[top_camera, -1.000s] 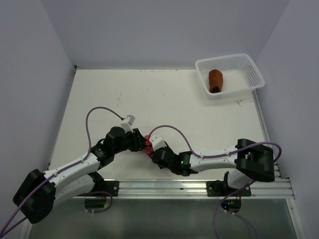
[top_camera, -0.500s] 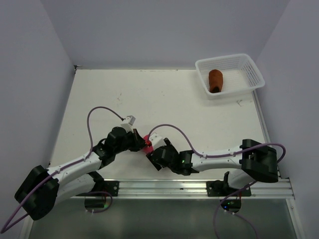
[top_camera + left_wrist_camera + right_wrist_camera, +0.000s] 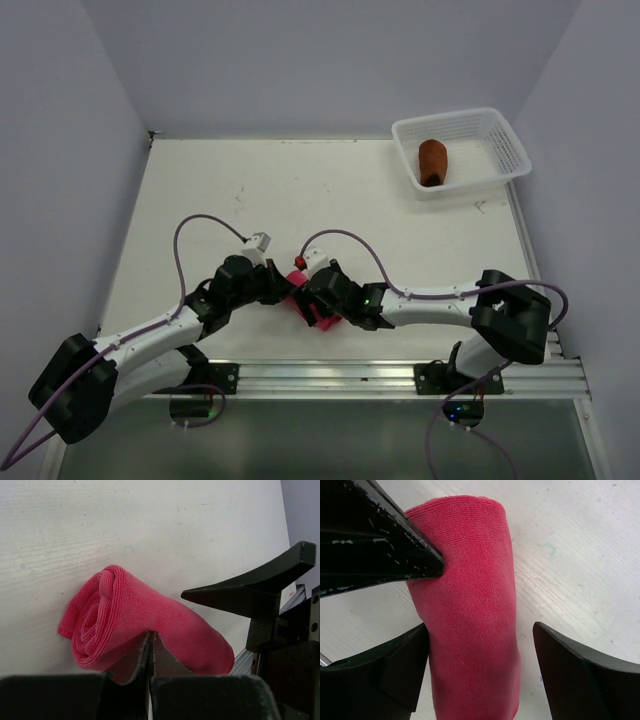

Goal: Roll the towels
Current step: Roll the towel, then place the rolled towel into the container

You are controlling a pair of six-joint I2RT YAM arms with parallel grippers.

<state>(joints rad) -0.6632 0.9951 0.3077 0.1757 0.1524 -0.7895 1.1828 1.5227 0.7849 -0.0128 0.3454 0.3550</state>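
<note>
The right gripper grabs the rolled pink towel across its middle (image 3: pixel 472 622) next, fingers astride both long sides, so it stays rolled into the basket.
The pink towel (image 3: pixel 297 279) lies rolled up on the table near the front middle, its spiral end showing in the left wrist view (image 3: pixel 95 620). My left gripper (image 3: pixel 285 291) is shut, its joined tips (image 3: pixel 151 635) pressed against the side of the roll with no cloth between them. My right gripper (image 3: pixel 312 300) stands open astride the roll (image 3: pixel 470 605); its left finger (image 3: pixel 395 665) touches the cloth and its right finger (image 3: pixel 580 675) stands apart. The rust-brown towel (image 3: pixel 432 161) lies rolled in the basket.
A white mesh basket (image 3: pixel 503 150) sits at the table's far right corner. The metal rail (image 3: pixel 400 376) bearing both arm bases runs along the near edge, close in front of the pink roll. Purple cables loop above both arms.
My left gripper has shut against the pink roll. My right gripper has opened wide and moved forward over the roll, so it now straddles it.
</note>
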